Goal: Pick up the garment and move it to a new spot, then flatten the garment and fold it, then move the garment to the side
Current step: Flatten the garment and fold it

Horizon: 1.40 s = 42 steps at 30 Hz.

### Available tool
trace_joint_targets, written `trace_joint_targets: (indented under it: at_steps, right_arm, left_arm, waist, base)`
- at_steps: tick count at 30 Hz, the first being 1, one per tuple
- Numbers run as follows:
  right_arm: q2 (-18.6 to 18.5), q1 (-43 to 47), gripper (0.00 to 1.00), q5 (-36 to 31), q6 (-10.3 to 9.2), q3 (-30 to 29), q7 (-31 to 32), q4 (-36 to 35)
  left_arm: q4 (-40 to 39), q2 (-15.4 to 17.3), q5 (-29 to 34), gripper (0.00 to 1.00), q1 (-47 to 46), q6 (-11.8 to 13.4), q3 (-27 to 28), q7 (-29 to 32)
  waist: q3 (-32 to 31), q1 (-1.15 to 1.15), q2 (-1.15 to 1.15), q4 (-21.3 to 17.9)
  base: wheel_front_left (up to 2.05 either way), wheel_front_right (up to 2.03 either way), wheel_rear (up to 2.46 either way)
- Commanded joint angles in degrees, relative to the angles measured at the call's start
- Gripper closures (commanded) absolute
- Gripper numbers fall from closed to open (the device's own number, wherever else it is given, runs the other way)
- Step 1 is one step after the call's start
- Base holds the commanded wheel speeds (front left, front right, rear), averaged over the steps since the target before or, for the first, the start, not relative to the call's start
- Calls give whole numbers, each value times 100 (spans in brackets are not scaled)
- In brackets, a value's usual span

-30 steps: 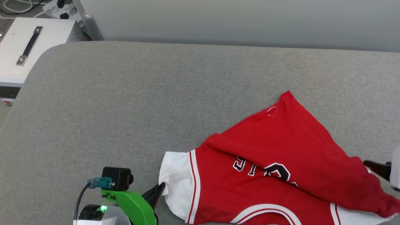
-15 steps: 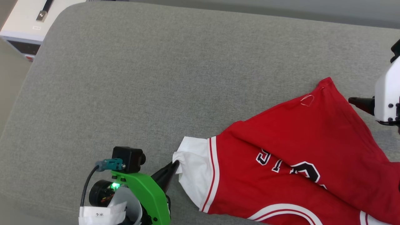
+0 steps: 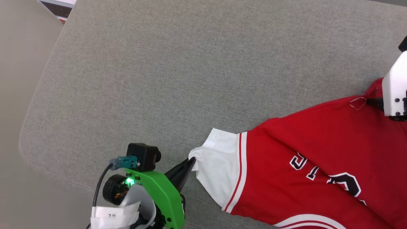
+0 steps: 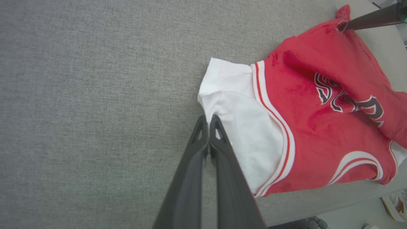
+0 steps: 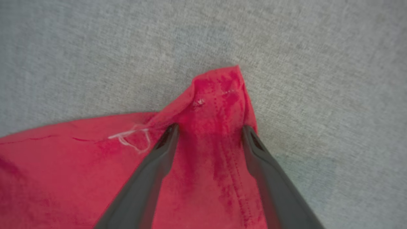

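The garment needs to be flattened and folded. My right gripper should grab its bunched red corner [image 3: 375,88] by the loose white thread [image 3: 358,103] next to do that.
The garment [image 3: 318,140] is a red jersey with black, white-outlined lettering, lying rumpled on the grey cushion at the right. Its white sleeve [image 3: 219,162] with red-and-white trim points left. My left gripper [image 3: 191,161] is shut, pinching the sleeve's edge; in the left wrist view the closed left gripper [image 4: 208,119] meets the white sleeve [image 4: 241,127]. My right gripper [image 5: 210,128] is open, its two fingers set on either side of the garment's far red corner [image 5: 219,89], resting on the cloth. In the head view the right gripper [image 3: 373,102] lies at that corner.
The grey cushioned surface [image 3: 159,79] has a rounded left edge with beige floor beyond it. A white box's corner [image 3: 58,6] sits at the top left. In the left wrist view the cushion's front edge and a shoe [image 4: 396,206] show at lower right.
The head camera has turned, shifting the whole picture. My right gripper has moved from the garment's lower right side up to its far red corner. The left gripper keeps hold of the sleeve.
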Motion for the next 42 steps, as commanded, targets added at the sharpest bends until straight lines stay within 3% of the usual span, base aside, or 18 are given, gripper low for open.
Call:
trace_joint_targets:
  at_steps: [1,9,10,11,21,32,42]
  right_arm:
    - [-48,-19,0,-22,-5,75,-42,86]
    - [-147,222,1,66,-5,407,33,355]
    - [-154,240,55,76,-5,431,29,370]
    - [-159,255,98,91,-5,456,14,384]
    - [-148,213,100,271,-5,562,-773,453]
    - [-290,219,100,614,-5,528,-1960,420]
    - [-425,459,100,850,-5,404,-2920,-103]
  left_arm:
    - [17,-37,48,100,-122,-34,-17,-48]
    - [33,-39,60,100,-128,-35,-37,-85]
    - [36,-40,58,100,-128,-35,-38,-87]
    - [43,-40,55,100,-131,-35,-39,-88]
    - [130,26,42,100,-133,19,65,-147]
    - [-45,211,122,100,-163,168,430,-427]
    - [-483,464,351,100,-431,361,914,-707]
  waist:
    - [115,-1,0,119]
    - [150,-1,0,164]
    - [148,-1,0,162]
    - [141,-1,0,160]
    - [-200,-1,0,-20]
    - [-889,-1,0,-501]
    - [-1443,-1,0,-972]
  base:
    - [0,0,0]
    - [0,0,0]
    - [0,0,0]
    - [0,0,0]
    - [0,0,0]
    - [0,0,0]
    - [0,0,0]
